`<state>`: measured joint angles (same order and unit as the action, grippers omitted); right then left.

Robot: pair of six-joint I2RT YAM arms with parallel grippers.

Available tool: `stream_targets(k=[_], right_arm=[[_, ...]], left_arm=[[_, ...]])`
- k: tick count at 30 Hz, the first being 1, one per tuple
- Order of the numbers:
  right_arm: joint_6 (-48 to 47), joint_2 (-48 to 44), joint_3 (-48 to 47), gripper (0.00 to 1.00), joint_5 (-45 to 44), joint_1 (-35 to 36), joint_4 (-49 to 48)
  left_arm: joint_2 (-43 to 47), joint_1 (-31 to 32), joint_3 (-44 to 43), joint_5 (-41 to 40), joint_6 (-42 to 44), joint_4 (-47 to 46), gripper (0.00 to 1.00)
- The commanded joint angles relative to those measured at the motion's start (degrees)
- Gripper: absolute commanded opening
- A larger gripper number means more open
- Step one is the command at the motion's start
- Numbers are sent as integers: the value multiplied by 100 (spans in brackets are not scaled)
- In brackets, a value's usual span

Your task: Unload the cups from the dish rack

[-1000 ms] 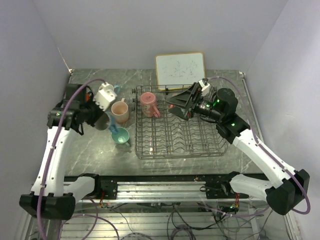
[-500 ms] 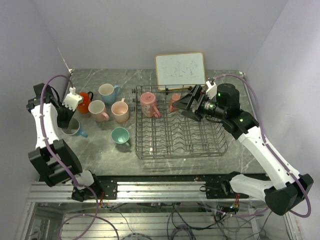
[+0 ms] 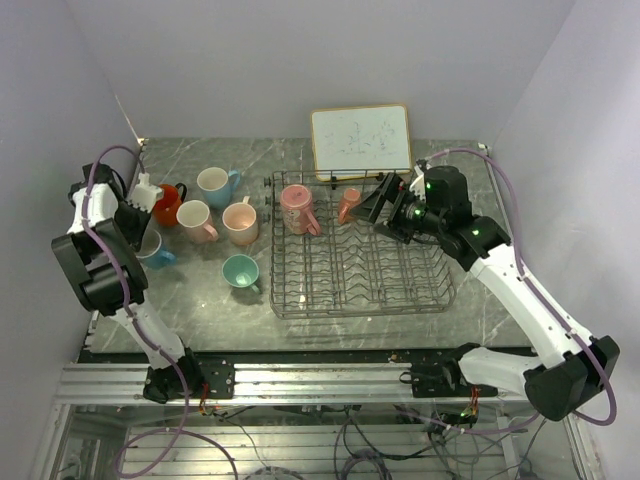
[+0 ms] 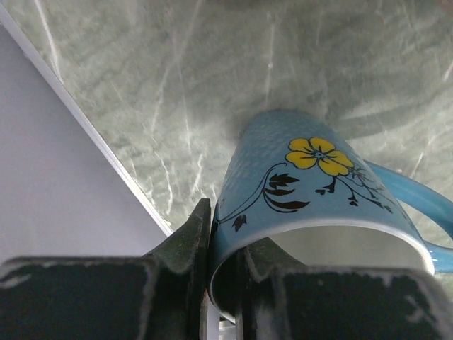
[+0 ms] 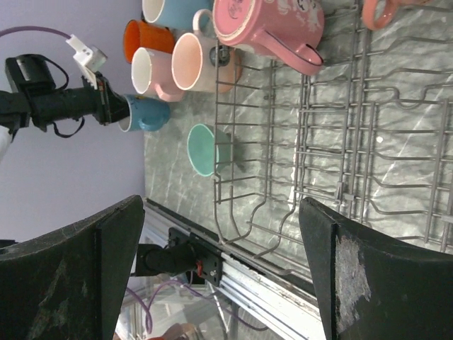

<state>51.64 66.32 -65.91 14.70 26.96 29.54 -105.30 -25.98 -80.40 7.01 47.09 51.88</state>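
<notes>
The upright light blue mug would end short of the orange-red mug, empty marble between them, so my left gripper moves it closer next before opening.
My left gripper [image 3: 140, 222] is shut on the rim of a light blue mug with a yellow flower [image 4: 311, 177], one finger inside and one outside. The mug [image 3: 155, 250] is upright, low at the table's left edge. The grey wire dish rack [image 3: 400, 290] holds a pink mug [image 3: 297, 208] and a peach mug [image 3: 349, 203] at its far end. My right gripper [image 3: 385, 210] is open and empty above the rack, just right of the peach mug. In the right wrist view, the rack [image 5: 333, 163] lies between my open fingers [image 5: 106, 269].
Orange-red [image 3: 167, 205], light blue [image 3: 213, 183], pink [image 3: 193, 220], peach [image 3: 240, 222] and teal [image 3: 240, 271] mugs stand on the marble table [image 3: 200, 310] left of the rack. A wood-framed whiteboard [image 3: 360, 138] leans behind the rack. A wall runs along the table's left edge [image 4: 85, 127].
My left arm has swung from over the group of mugs to the far left, carrying the blue mug down near the left edge. My right gripper has drawn back to the right.
</notes>
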Motion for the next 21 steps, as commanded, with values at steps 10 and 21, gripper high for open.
stream_targets(k=[10, 21], right_arm=[[-341, 398, -191, 91, -342, -86, 46], [-534, 891, -371, 96, -703, -92, 40]], left_arm=[[-1404, 524, -1273, -220, -658, -365, 7], [-1693, 603, -1467, -412, -717, -616, 26]])
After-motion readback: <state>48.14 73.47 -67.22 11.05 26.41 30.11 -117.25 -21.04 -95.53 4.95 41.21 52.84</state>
